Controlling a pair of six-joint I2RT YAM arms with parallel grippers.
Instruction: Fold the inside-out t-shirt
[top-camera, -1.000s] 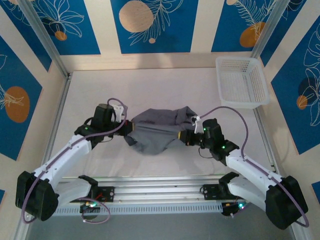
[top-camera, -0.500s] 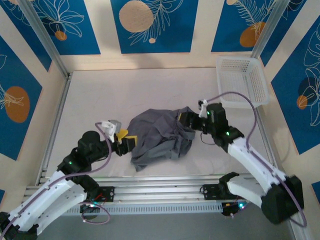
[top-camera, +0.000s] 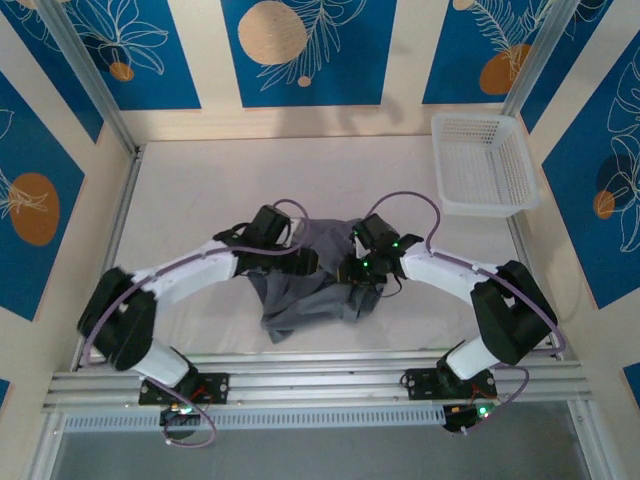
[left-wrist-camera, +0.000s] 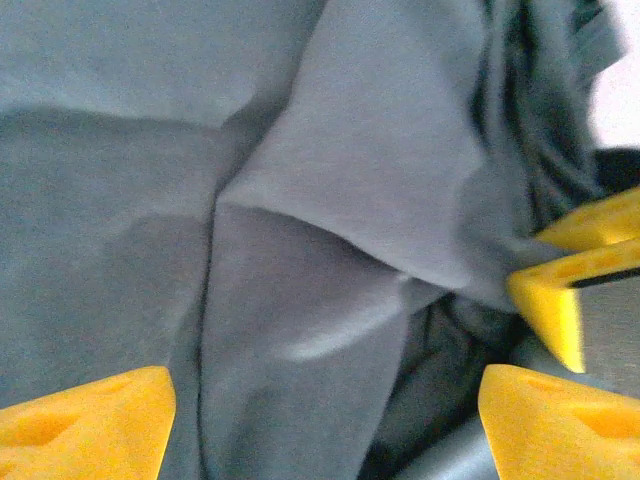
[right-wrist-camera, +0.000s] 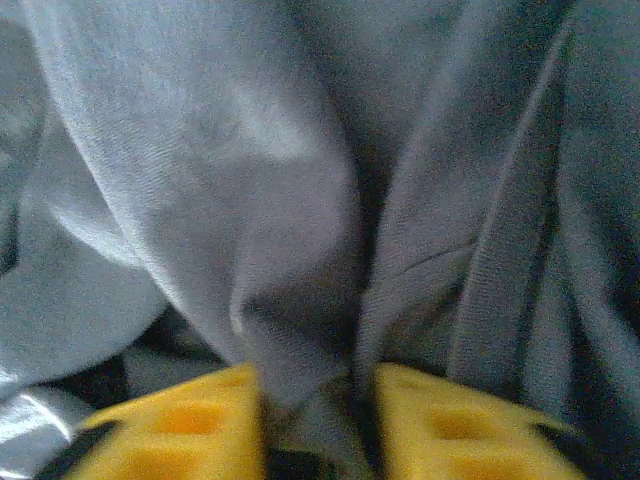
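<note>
My left gripper grabs the t-shirt's fold beside my right gripper next, which leaves my right gripper free to re-grip for folding.
The inside-out t-shirt (top-camera: 310, 300) lies as a crumpled slate-grey heap in the middle of the table. My left gripper (top-camera: 305, 263) hovers over the heap's left top. In the left wrist view it (left-wrist-camera: 325, 425) stands wide open above smooth folds of the t-shirt (left-wrist-camera: 350, 170), with nothing between its yellow pads. My right gripper (top-camera: 352, 270) is at the heap's right top. In the right wrist view it (right-wrist-camera: 315, 420) is shut on a raised fold of the t-shirt (right-wrist-camera: 250, 150). The right gripper's yellow fingers (left-wrist-camera: 548, 295) show at the right edge of the left wrist view.
A white plastic basket (top-camera: 485, 165) stands at the back right corner of the table. Metal frame rails run along the table's left, right and near edges. Both arms reach inward and nearly meet over the cloth.
Both grippers let go of the stretched shirt and it dropped into a heap. The left arm swung back in over it, open. The right gripper came down and closed on a fold.
</note>
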